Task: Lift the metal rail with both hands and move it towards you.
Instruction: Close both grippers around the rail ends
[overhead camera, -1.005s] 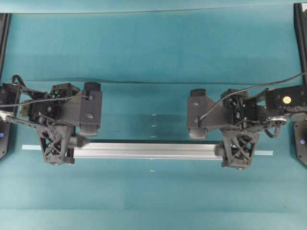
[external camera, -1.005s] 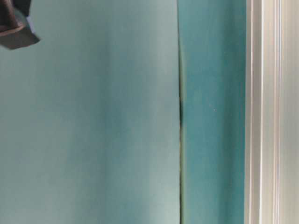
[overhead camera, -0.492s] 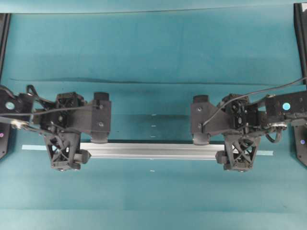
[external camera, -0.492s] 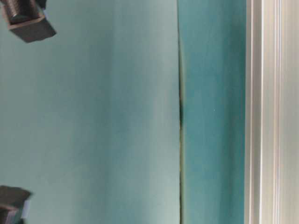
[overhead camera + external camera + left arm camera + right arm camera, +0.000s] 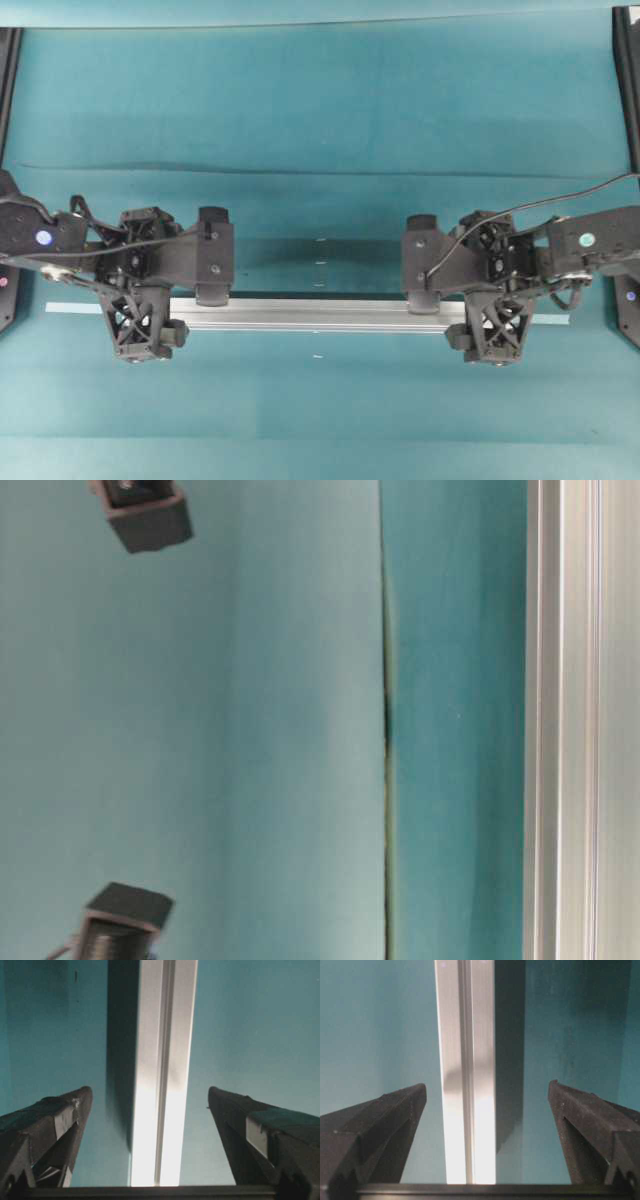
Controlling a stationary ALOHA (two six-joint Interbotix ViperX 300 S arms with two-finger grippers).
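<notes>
Mat shows between my left gripper's fingers and the metal rail, so closing now would miss; the gripper comes down before it closes.
The metal rail (image 5: pixel 315 314) lies flat on the teal mat, running left to right. It also shows in the table-level view (image 5: pixel 565 720). My left gripper (image 5: pixel 140 322) is open over the rail's left end. In the left wrist view the gripper (image 5: pixel 150 1091) straddles the rail (image 5: pixel 162 1085), with a gap of mat on each side. My right gripper (image 5: pixel 497 327) is open over the rail's right end. In the right wrist view the gripper (image 5: pixel 487 1086) straddles the rail (image 5: pixel 465 1085), also with gaps. Neither gripper's fingers touch the rail.
A thin pale-green tape strip (image 5: pixel 70 308) lies under the rail and sticks out past both ends. Small white marks (image 5: pixel 320 263) dot the mat's middle. Black frame posts (image 5: pixel 628 60) stand at the side edges. Black gripper parts (image 5: pixel 145 512) show in the table-level view.
Both grippers have come down and toward the front, over the rail's ends, still open. The rail has not moved. Black gripper parts have come further into the table-level view.
</notes>
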